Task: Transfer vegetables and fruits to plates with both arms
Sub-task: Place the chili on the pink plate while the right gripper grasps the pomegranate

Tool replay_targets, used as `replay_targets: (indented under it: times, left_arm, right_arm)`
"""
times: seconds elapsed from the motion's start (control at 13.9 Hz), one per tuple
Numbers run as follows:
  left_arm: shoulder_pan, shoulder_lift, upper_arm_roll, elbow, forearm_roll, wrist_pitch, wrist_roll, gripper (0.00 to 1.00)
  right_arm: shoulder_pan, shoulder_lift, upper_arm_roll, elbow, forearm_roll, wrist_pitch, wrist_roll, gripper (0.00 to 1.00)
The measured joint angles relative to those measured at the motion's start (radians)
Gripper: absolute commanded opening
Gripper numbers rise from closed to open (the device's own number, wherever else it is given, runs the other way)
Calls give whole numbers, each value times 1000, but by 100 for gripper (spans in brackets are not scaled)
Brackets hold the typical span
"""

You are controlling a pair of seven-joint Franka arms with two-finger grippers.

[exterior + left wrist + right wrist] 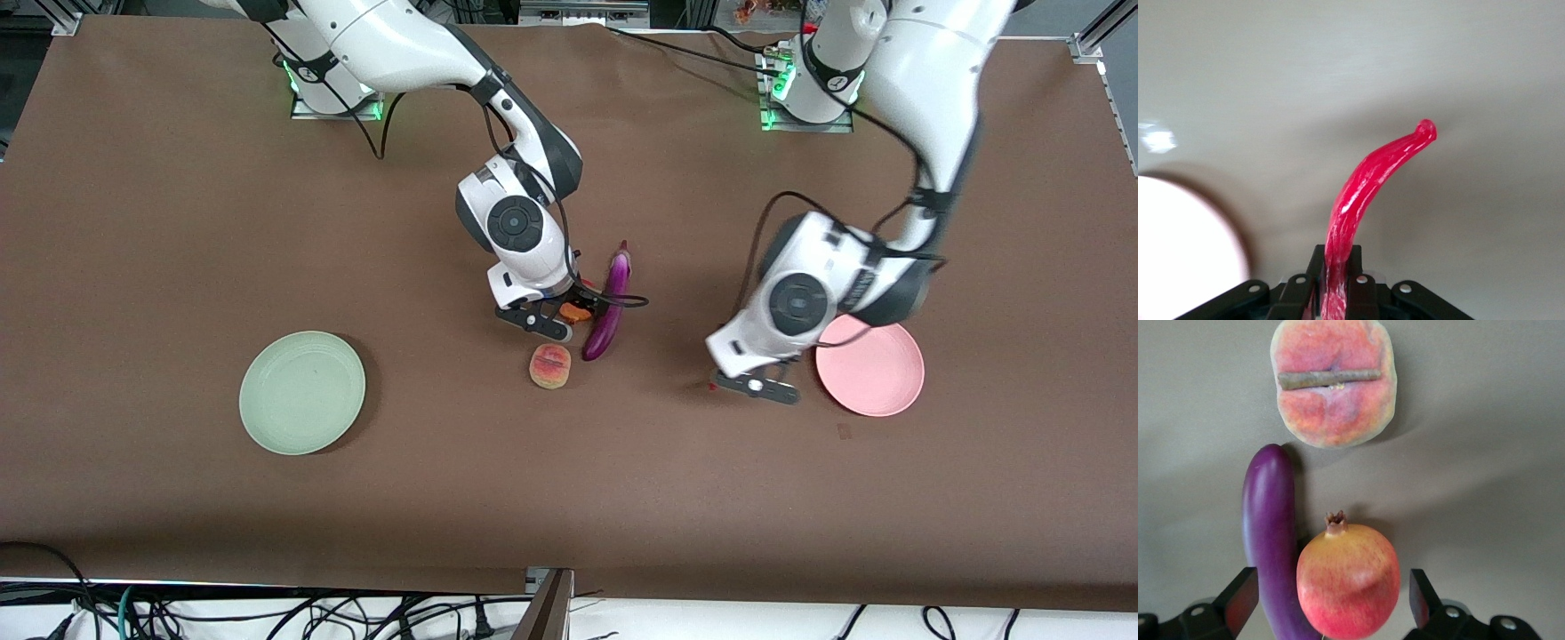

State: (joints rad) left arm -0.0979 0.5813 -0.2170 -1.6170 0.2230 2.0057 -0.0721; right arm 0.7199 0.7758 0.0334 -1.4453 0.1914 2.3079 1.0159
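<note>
The pomegranate needs to go onto the mint green plate (302, 392), so my right gripper should grab it by its round body (575, 310) next.
My right gripper (573, 311) is open and low over the round red-yellow fruit (576, 312). In the right wrist view its fingers (1241, 603) straddle that fruit (1348, 580) and the end of the purple eggplant (1268, 533) that touches it. The eggplant (607, 307) lies in mid-table. The peach (550, 366) lies nearer the front camera, and also shows in the right wrist view (1333, 383). My left gripper (745, 384) is shut on the red chili (1368, 183), low over the table beside the pink plate (876, 373). The chili's tip (713, 386) pokes out. The mint green plate (302, 392) is bare.
The pink plate's edge (1178, 247) shows in the left wrist view; the plate holds nothing. The brown table cloth (178, 222) is open around both plates. Cables hang below the table's front edge.
</note>
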Motion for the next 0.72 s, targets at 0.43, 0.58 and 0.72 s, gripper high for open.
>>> replay_targets:
  times: [0.43, 0.58, 0.72]
  left_arm:
    - [191, 8, 6, -13, 206, -1, 208, 0]
    - [233, 31, 6, -25, 224, 36, 221, 0]
    - [265, 56, 6, -57, 226, 99, 225, 0]
  right_arm:
    - [12, 33, 0, 0, 0, 47, 0, 100]
    - [18, 41, 0, 0, 0, 53, 0, 74]
    - [19, 48, 0, 0, -1, 56, -1, 38]
